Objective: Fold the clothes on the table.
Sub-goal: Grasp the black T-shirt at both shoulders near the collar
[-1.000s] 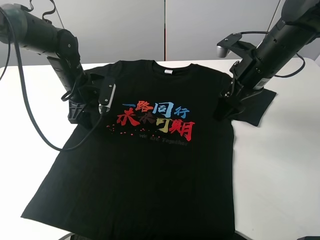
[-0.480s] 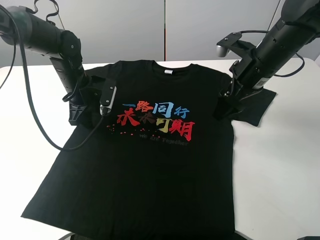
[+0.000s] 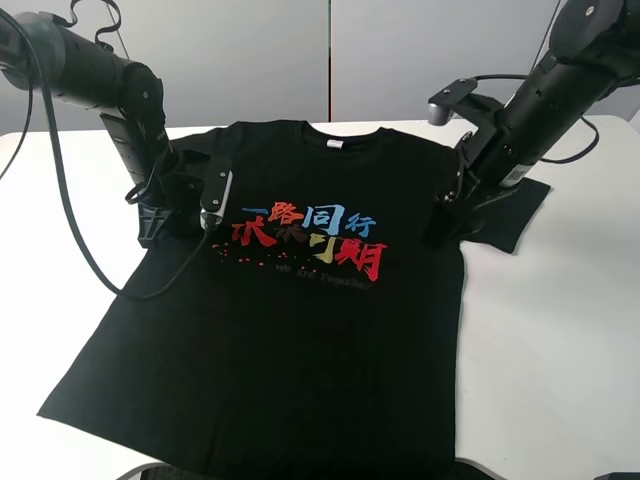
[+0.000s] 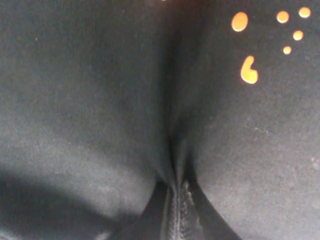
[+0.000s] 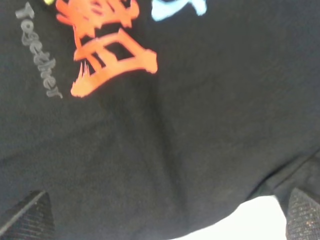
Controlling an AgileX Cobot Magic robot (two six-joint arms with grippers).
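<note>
My right gripper pinches the T-shirt [image 3: 330,350] by a fold of its front near the armpit [image 3: 460,240] next, a little inward of the side edge, where there is cloth on both sides.
The clothes, one black T-shirt [image 3: 300,340] with red, blue and yellow characters [image 3: 310,235] on the chest, lie flat and face up on the white table [image 3: 560,330]. My left gripper [image 3: 160,225] rests at the shirt's left armpit. In the left wrist view the left gripper [image 4: 177,215] is shut, pinching a ridge of black fabric [image 4: 100,100]. My right gripper [image 3: 445,225] stands at the right armpit. In the right wrist view the right gripper [image 5: 165,217] is open, its fingertips [image 5: 25,217] spread over the shirt's cloth [image 5: 200,115] at its edge.
The right sleeve [image 3: 515,215] lies spread on the table behind the right arm. A black cable [image 3: 70,240] loops from the left arm over the table. Bare white tabletop runs along both sides of the shirt. A grey wall [image 3: 330,60] stands behind.
My left gripper has shut on the fabric at the left armpit. The right arm has shifted slightly down, still open. The shirt's lower left has slid a little.
</note>
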